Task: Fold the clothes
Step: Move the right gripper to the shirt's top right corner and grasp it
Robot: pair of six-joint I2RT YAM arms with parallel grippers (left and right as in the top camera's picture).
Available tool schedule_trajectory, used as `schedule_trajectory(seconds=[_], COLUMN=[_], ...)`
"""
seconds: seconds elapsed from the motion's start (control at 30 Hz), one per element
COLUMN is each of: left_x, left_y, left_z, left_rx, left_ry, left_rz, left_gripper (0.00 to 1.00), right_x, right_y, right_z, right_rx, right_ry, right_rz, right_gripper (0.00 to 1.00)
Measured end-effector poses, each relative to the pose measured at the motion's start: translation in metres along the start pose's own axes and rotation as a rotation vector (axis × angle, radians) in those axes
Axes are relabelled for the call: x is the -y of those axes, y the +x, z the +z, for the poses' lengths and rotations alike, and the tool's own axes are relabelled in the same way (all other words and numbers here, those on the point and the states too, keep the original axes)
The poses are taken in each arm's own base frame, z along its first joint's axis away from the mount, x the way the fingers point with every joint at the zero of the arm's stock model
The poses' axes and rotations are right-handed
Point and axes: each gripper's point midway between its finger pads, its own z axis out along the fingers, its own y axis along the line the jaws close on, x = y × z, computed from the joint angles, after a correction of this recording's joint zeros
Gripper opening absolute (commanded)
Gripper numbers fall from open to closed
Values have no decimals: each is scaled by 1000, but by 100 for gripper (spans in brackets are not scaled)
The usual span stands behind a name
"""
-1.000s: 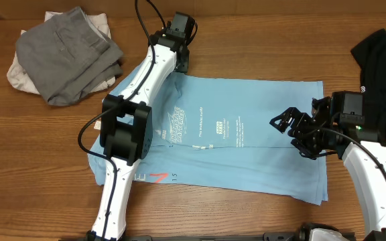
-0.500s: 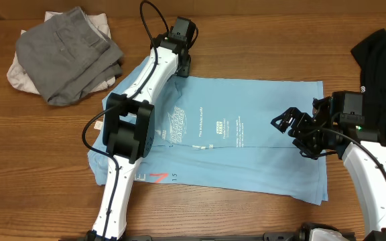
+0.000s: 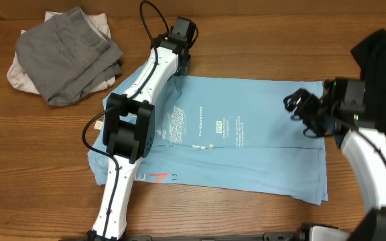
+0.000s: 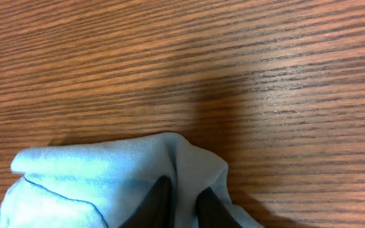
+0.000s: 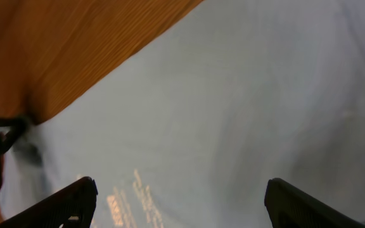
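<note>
My right gripper should next pinch the light blue T-shirt (image 3: 246, 147) by its far corner opposite my left gripper. Then the T-shirt's far side can fold over evenly.
The light blue T-shirt (image 3: 246, 147) of the clothes lies spread flat on the wooden table, white print facing up. My left gripper (image 3: 181, 67) sits at the shirt's far left corner. In the left wrist view its two dark fingers (image 4: 160, 202) pinch a raised fold of the blue fabric (image 4: 94, 177), so the left gripper (image 4: 184, 201) is shut on cloth. My right gripper (image 3: 299, 107) hovers over the shirt's far right part. In the right wrist view the right gripper (image 5: 179, 202) stands wide open above the blue cloth (image 5: 233, 95), holding nothing.
A grey garment (image 3: 69, 53) lies crumpled on a cream one (image 3: 17, 75) at the far left. A black garment (image 3: 384, 60) lies at the right edge, close behind my right arm. Bare wood (image 3: 39, 154) shows left of and in front of the shirt.
My left gripper has closed on the shirt's far left corner. My right gripper has moved toward the far edge of the shirt, still open.
</note>
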Motion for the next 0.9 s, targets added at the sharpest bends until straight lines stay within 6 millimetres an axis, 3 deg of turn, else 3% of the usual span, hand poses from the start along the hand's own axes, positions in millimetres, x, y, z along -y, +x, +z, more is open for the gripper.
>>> schedule_trajectory(seconds=[0.2,0.4,0.6,0.9], left_x=[0,0,0,-1], left_y=[0,0,0,2], left_z=[0,0,0,0], left_rx=[0,0,-2,-10], left_ry=[0,0,-1,-2], left_rz=[-2,-2,-2,0], left_gripper=[16,18,19,19], right_x=[5,25,59,81], right_y=[-68,-113,-126,-122], right_z=[16,34,70,113], right_rx=[52,100,106,75], right_ry=[141,226,292,328], right_rz=[26,14,-24,-101], right_gripper=[90,89,89,92])
